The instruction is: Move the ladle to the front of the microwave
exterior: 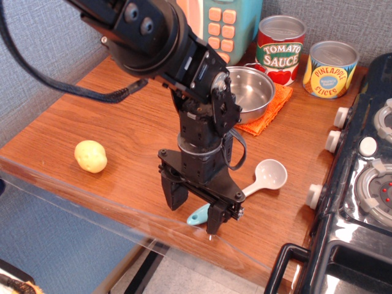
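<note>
Next, my gripper takes hold of the ladle's light blue handle [199, 215] to bring the ladle in front of the microwave [240, 21].
The ladle [271, 174] lies flat on the wooden table near its front edge. Its white bowl points right and its light blue handle end [198, 215] shows between my fingers. My gripper [195, 208] points down over the handle, open, with one finger on each side of it and not gripping. The teal microwave [240, 21] with orange buttons stands at the back of the table, mostly hidden by my arm and cut off by the top edge.
A yellow potato [90, 156] lies at the left. A steel pot [252, 90] sits on an orange cloth [271, 110] behind the arm. A tomato sauce can [280, 49] and a pineapple can [329, 68] stand at the back right. A black stove [361, 184] fills the right side.
</note>
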Robot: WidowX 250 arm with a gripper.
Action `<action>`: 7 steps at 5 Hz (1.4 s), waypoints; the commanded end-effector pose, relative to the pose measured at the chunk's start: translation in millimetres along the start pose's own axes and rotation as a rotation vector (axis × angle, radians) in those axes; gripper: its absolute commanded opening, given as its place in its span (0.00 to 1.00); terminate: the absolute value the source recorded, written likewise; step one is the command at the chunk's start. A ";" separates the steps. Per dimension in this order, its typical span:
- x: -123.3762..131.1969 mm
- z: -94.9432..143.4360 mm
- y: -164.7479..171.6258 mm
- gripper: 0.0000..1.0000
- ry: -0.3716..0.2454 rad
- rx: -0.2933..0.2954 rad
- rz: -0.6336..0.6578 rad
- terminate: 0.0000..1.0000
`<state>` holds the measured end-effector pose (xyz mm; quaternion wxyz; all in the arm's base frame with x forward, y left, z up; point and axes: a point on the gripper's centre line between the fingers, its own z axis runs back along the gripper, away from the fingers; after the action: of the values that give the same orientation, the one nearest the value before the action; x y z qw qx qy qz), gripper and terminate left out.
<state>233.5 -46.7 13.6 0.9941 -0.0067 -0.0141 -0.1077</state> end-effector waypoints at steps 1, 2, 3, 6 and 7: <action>22.6 34.9 -13.1 1.00 -0.126 -0.005 -0.064 0.00; 17.4 17.3 -10.6 1.00 -0.065 0.003 -0.070 0.00; 9.1 0.8 -8.4 1.00 -0.014 0.024 -0.087 0.00; 7.5 -9.0 -6.4 0.00 -0.005 0.031 -0.160 0.00; 12.8 4.8 -9.9 0.00 -0.054 0.008 -0.220 0.00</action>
<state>238.6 -60.5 9.2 0.9753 -0.0086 -0.0176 -0.2199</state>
